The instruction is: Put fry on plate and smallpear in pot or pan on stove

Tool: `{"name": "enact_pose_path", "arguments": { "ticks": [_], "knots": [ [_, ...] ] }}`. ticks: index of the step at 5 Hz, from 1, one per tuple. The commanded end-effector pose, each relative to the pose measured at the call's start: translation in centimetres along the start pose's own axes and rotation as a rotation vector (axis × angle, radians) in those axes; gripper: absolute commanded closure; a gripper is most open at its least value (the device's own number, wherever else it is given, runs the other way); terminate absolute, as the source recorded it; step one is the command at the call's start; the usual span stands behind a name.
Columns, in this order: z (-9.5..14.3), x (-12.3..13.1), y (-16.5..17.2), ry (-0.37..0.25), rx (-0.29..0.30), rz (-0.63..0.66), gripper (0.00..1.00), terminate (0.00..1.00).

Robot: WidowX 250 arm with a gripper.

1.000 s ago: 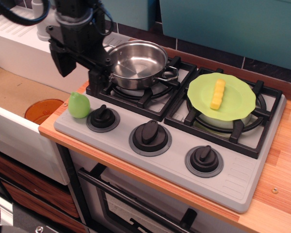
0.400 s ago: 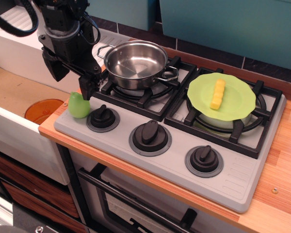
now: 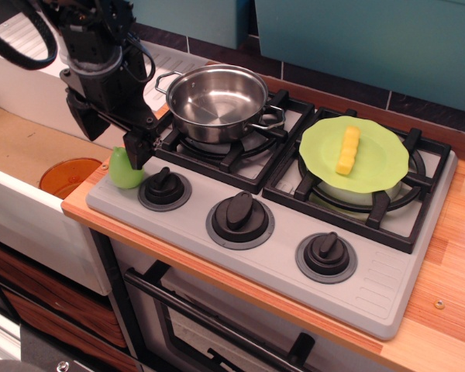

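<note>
The light-green smallpear needs to go in the steel pot (image 3: 217,97), so my gripper should next grab the smallpear by its narrow upper part (image 3: 120,159).
The yellow fry (image 3: 347,149) lies on the lime-green plate (image 3: 384,155), which rests on the right burner of the grey stove (image 3: 372,283). The steel pot (image 3: 217,97) sits empty on the left burner. The light-green smallpear (image 3: 123,175) stands upright on the stove's front left corner, beside the left knob (image 3: 164,188). My gripper (image 3: 115,146) is open right above the pear. Its right finger (image 3: 138,146) reaches down to the pear's top and hides its upper right side. The left finger is out past the pear's left side.
An orange bowl (image 3: 68,177) sits in the sink at the left, below the counter edge. Two more knobs (image 3: 239,218) (image 3: 325,254) line the stove front. The wooden counter (image 3: 449,271) runs on to the right.
My gripper has moved left and down from beside the pot to just above the pear, still open. The pear, pot, plate and fry have not moved.
</note>
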State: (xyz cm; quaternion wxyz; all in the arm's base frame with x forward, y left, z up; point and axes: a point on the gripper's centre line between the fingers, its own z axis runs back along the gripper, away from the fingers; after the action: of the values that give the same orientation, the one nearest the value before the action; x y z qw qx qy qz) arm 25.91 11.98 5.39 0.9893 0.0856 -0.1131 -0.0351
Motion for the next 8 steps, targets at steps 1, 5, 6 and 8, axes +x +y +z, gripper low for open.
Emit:
{"name": "enact_pose_path", "arguments": {
  "ticks": [1, 5, 6, 8],
  "knots": [
    [-0.5, 0.5, -0.3, -0.036, -0.006, 0.010, 0.00, 0.00],
    [0.9, 1.1, -1.2, 0.022, -0.051, 0.045, 1.00, 0.00],
    [3.3, 1.6, -0.5, 0.048, -0.030, 0.033, 1.00, 0.00],
    [9.1, 4.1, -0.8, 0.132, -0.006, 0.016, 1.00, 0.00]
  ]
}}
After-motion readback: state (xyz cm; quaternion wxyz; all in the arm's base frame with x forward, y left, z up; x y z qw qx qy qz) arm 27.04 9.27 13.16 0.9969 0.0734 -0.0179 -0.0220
